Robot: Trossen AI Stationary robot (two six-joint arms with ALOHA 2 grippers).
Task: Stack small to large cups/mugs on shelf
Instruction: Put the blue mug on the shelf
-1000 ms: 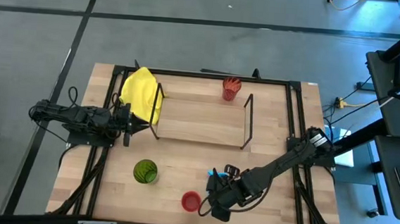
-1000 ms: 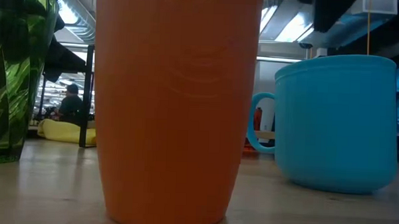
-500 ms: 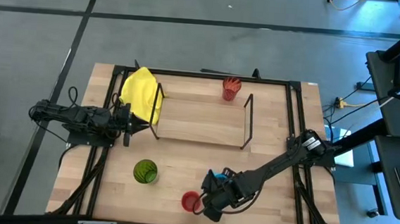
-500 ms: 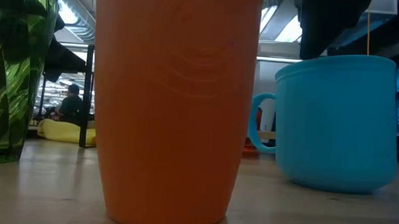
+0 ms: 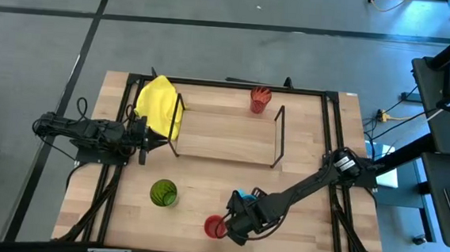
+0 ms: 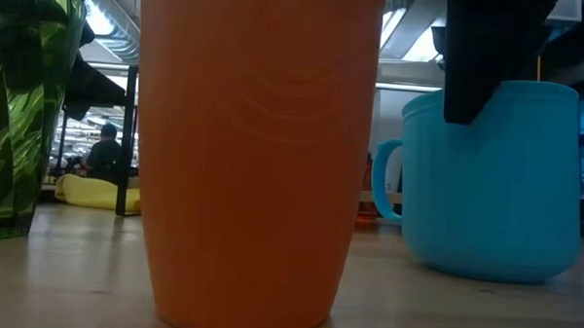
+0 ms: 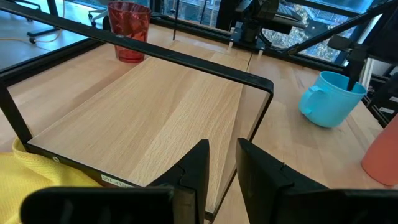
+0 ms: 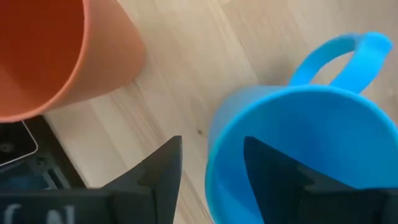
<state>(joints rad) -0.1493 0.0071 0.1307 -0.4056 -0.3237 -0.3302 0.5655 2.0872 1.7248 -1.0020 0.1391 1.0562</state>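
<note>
The light blue mug needs to be set upright on the shelf, so the robot's right gripper needs to grab it next by its rim [image 8: 212, 165], about a quarter of the way round from the handle.
The light blue mug [image 8: 298, 143] stands upright on the table near its near edge, also in the high view [image 5: 241, 196] and the low view [image 6: 496, 181]. My right gripper [image 8: 212, 142] is open above it, one finger [image 8: 158, 168] outside the rim and the other [image 8: 273, 165] inside. The short red cup [image 5: 214, 226] stands just left of it. The green tumbler [image 5: 163, 193] stands farther left. The orange-red tumbler [image 5: 259, 101] stands by the far edge of the shelf [image 5: 224, 134]. My left gripper [image 5: 147, 132] waits at the shelf's left end, open by a narrow gap.
A yellow cloth [image 5: 160, 106] lies at the shelf's left end beside my left gripper. The shelf's black wire frames [image 5: 278, 136] rise at both its ends. Bare tabletop [image 5: 197, 184] lies between the shelf and the cups.
My right gripper has moved toward the table's left and down over the blue mug, so that its fingers now stand on either side of the rim. The cups have stayed in place.
</note>
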